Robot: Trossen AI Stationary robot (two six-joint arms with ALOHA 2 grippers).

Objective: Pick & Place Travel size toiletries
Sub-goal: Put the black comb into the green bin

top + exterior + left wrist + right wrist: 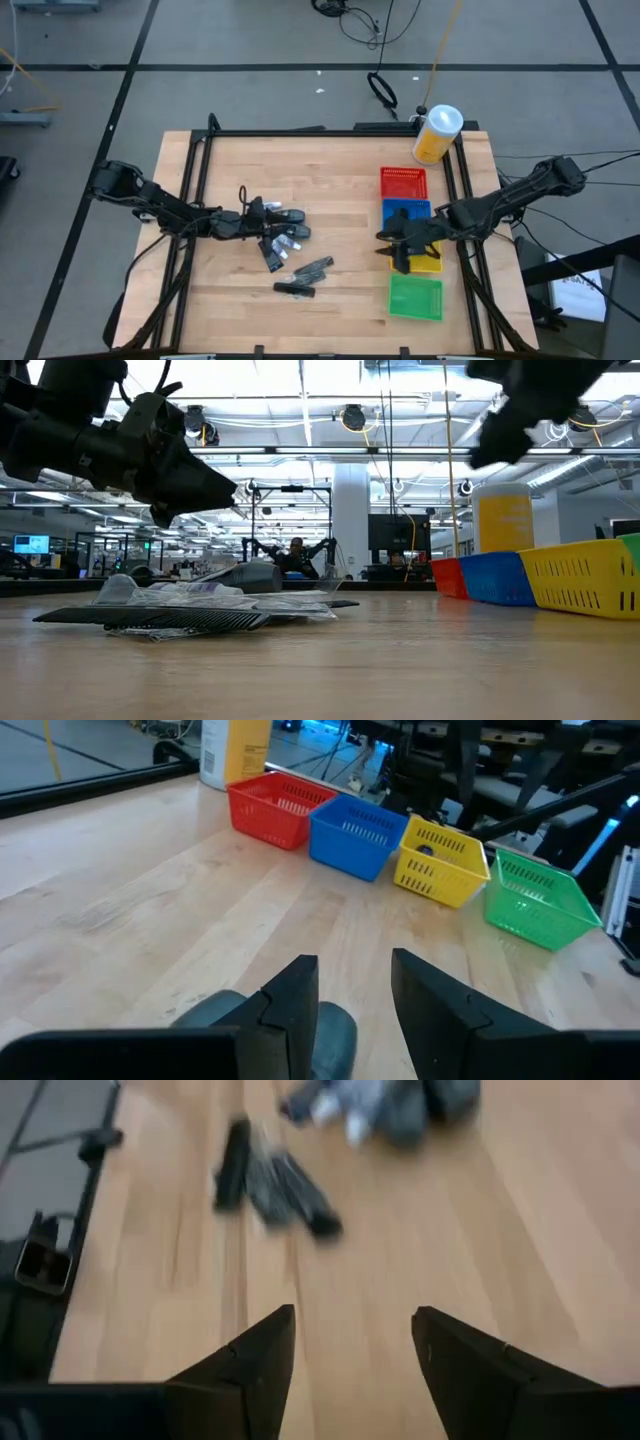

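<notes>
The black comb is next for the robot's left gripper to grab. The robot needs to take the comb from the table so that it can go into the green basket.
The travel size toiletries [285, 232] lie in a loose heap left of the table's middle: dark tubes, silvery sachets and small bottles. A few more [312, 268] lie apart toward the near edge. In the low view the heap [200, 605] rests flat on the wood. My left gripper [262, 213] hovers open just above the heap's left end [215, 490]; a dark grey bottle [335, 1030] shows below its fingers [355, 970]. My right gripper [400, 245] hangs open and empty above the baskets [352, 1320], looking toward the toiletries [275, 1175].
Along the table's right side stand four small baskets in a row: red [403, 183], blue [406, 212], yellow [430, 263] and green [415, 297]. A yellow canister with a white lid [437, 134] stands at the far right corner. Bare wood [340, 220] lies between heap and baskets.
</notes>
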